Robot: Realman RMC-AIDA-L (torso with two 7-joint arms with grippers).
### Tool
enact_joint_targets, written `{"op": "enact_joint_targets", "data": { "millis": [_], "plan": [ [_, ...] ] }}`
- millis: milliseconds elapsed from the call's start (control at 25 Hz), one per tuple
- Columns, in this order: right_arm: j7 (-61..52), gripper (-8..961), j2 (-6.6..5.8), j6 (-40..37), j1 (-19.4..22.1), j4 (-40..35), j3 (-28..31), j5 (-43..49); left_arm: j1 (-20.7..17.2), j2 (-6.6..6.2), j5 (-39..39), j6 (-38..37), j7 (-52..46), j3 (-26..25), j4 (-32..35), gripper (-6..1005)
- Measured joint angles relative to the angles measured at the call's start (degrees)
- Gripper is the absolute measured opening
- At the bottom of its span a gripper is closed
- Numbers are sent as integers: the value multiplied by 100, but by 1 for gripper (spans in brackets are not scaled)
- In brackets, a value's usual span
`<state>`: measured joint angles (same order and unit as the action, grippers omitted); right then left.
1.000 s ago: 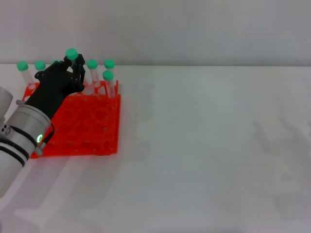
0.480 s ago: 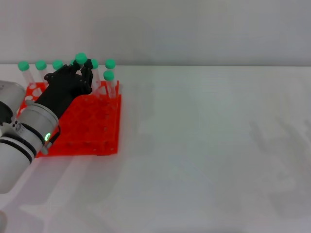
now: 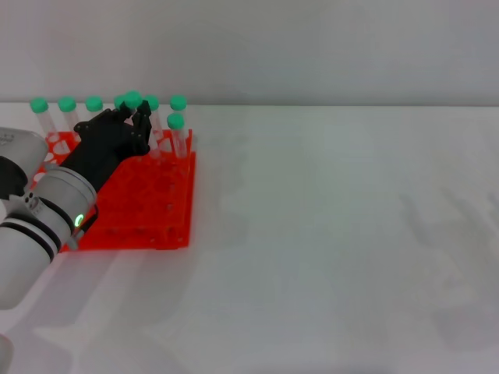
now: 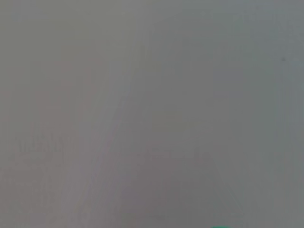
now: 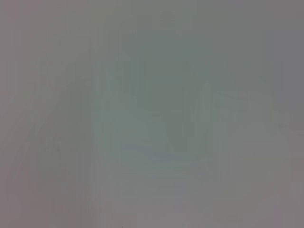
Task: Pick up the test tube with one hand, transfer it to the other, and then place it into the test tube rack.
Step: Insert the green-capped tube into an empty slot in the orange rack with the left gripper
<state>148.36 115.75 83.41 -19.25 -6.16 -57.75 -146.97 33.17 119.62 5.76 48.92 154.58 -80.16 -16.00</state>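
Note:
The test tube's green cap (image 3: 132,99) is still above the seated cap (image 3: 175,121) beside the fingers, so my left gripper should bring the tube about 3 cm across, toward the empty slot beside the front seated tube, and about 1 cm down into the rack before releasing it.
The orange-red test tube rack (image 3: 148,202) stands on the white table at the left in the head view. My left gripper (image 3: 136,121) hovers over the rack's back rows, shut on a test tube whose green cap (image 3: 132,99) shows just above the fingers. The tube's body is hidden behind the black fingers. Several other green-capped tubes (image 3: 175,125) stand upright in the rack's back rows. A sliver of green cap (image 4: 219,226) shows at the edge of the left wrist view. My right gripper is out of view.
The white table (image 3: 327,234) stretches to the right of the rack, with a pale wall behind. The right wrist view shows only a blank grey surface.
My left gripper moved right and down with the tube, from above the back-left tubes to low over the rack's back rows. The green cap sank nearly level with the other caps, but is still a little above them.

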Motion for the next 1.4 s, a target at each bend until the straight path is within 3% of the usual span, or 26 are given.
{"op": "enact_joint_targets", "data": {
  "millis": [640, 1280, 1400],
  "plan": [
    [-16, 647, 7, 31, -1, 34, 0, 2, 18, -2, -6, -373, 400, 193, 0, 221],
    [-36, 647, 9, 155, 41, 172, 0, 2, -225, 9, 54, -331, 406, 159, -39, 223],
    [-27, 648, 9, 158, 42, 215, 8, 1, -331, 9, 56, -165, 406, 157, -41, 331]
  ]
}}
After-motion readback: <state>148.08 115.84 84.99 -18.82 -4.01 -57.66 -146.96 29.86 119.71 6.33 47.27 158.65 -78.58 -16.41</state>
